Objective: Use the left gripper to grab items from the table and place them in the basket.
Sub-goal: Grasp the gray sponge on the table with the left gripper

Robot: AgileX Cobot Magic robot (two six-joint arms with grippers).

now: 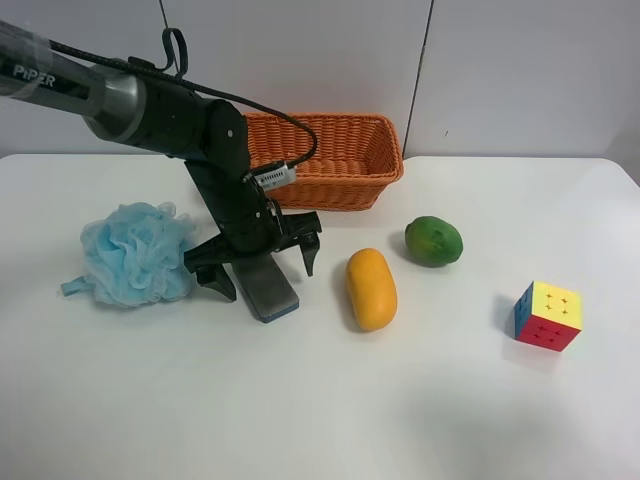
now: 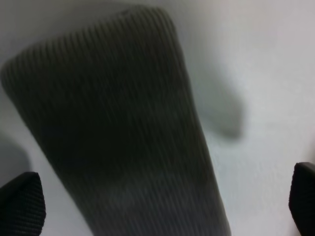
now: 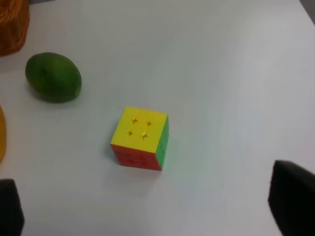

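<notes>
The grey-topped pad needs to go in the orange wicker basket (image 1: 330,180), so my left gripper should grab the pad by its long sides next.
My left gripper (image 1: 268,277) is open and low over the white table (image 1: 400,400), with one finger on each side of the grey-topped, blue-based pad (image 1: 272,290). The left wrist view shows the ribbed grey pad (image 2: 113,123) close up between the spread fingertips (image 2: 19,204). The orange wicker basket (image 1: 330,180) stands behind the arm. A blue pouf (image 1: 135,252) lies left of the pad. A mango (image 1: 371,288), a green fruit (image 1: 433,240) and a puzzle cube (image 1: 548,315) lie to the right. My right gripper (image 3: 151,204) is open and empty in front of the cube (image 3: 140,137), out of the fixed camera's view.
The right wrist view also shows the green fruit (image 3: 53,77), a corner of the basket (image 3: 12,24) and a sliver of the mango (image 3: 1,132). A thin cable runs along the left arm. A pale wall stands behind the table.
</notes>
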